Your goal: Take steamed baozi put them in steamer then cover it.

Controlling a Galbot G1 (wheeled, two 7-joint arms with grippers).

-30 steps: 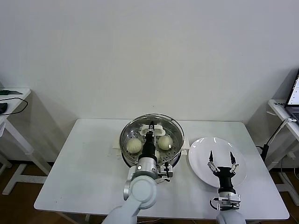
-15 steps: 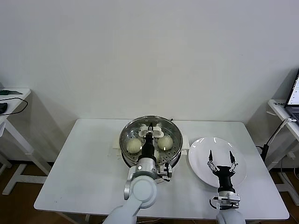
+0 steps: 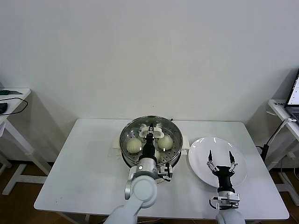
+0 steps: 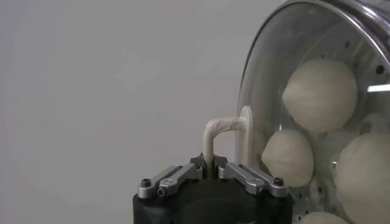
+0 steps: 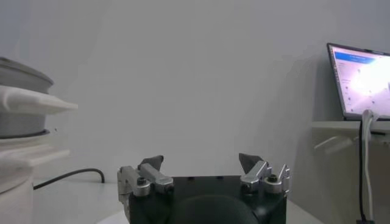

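Observation:
The glass cover sits on the steamer's rim, so the cover would rest in place. My left gripper should open.
The steamer (image 3: 124, 135) stands at the table's middle on its white base. The clear glass cover (image 4: 262, 79) is over it, and several steamed baozi (image 3: 134, 145) show through the glass; three are clear in the left wrist view (image 4: 320, 94). My left gripper (image 3: 150, 136) is above the pot's middle, shut on the cover's cream-white handle (image 4: 222, 126); in the left wrist view (image 4: 210, 164) the jaws pinch the handle's stem. My right gripper (image 3: 220, 158) is open and empty above the white plate (image 3: 201, 151); it also shows in the right wrist view (image 5: 201, 161).
The white plate lies right of the steamer, with nothing on it. The steamer's white side handle (image 5: 30, 100) and a cable show in the right wrist view. A laptop (image 5: 359, 79) stands on a side table at far right. Another side table (image 3: 11, 100) is at far left.
My left gripper has come down a little with the cover over the steamer. The right arm has not moved.

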